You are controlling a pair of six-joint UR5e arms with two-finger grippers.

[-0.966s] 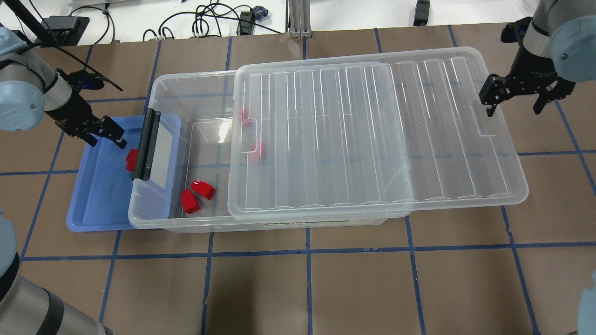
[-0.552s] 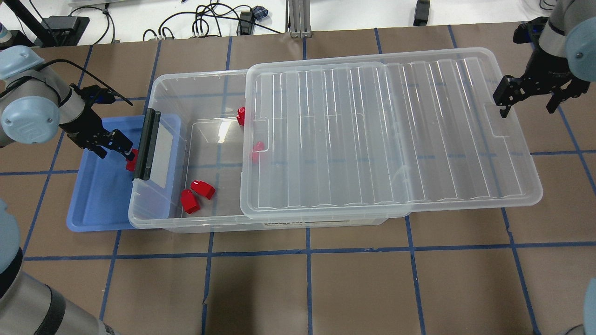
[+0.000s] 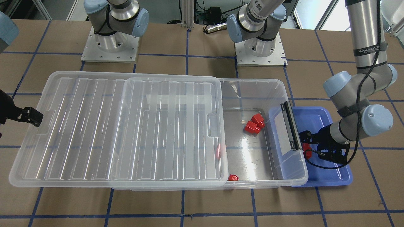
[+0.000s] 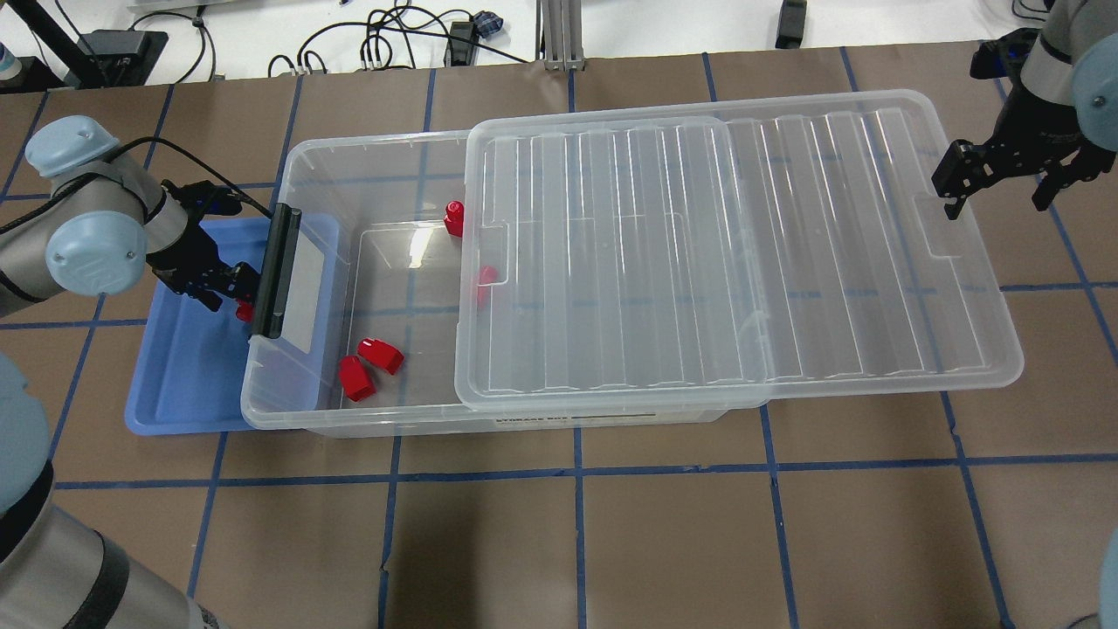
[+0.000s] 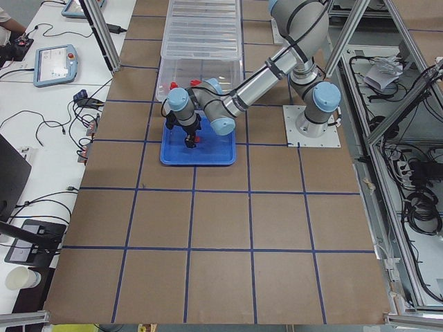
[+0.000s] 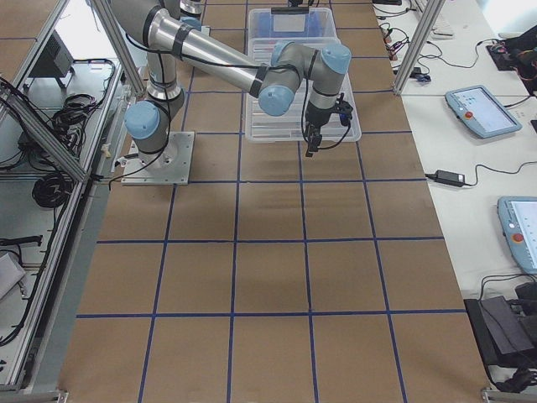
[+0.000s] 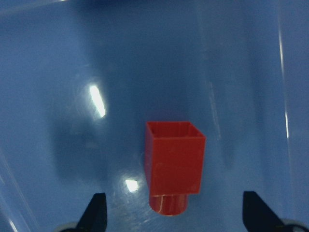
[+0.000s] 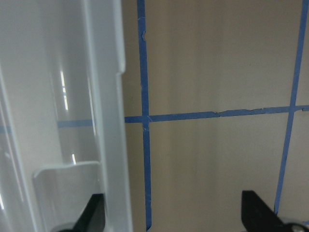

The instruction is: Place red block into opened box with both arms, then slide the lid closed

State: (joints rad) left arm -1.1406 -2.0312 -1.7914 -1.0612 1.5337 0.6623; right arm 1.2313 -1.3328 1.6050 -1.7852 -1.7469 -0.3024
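Note:
I should next grab the red block by its square body (image 3: 307,150) with my left gripper. Then I can place the block into the opened box (image 3: 248,155).
A red block (image 7: 174,169) lies in the blue tray (image 4: 183,384), knob end toward the bottom of the left wrist view. My left gripper (image 7: 176,217) is open right over it, one finger on each side, not touching. From overhead the block (image 4: 245,310) is mostly hidden beside the black latch (image 4: 278,271). The clear box (image 4: 367,144) holds several more red blocks (image 4: 371,362). The ribbed lid (image 4: 742,253) lies slid off to the right, leaving the box's left end uncovered. My right gripper (image 4: 996,205) is open at the lid's right notch, the lid edge (image 8: 111,121) by one finger.
The blue tray sits tucked under the box's latch end. Cables and a metal post (image 4: 559,35) lie beyond the table's far edge. Both arm bases (image 3: 110,47) stand behind the box. The brown taped table (image 4: 576,542) spreads out in front of the box.
My left gripper has moved right and down to straddle the red block in the tray. The lid has slid further right, along with my right gripper.

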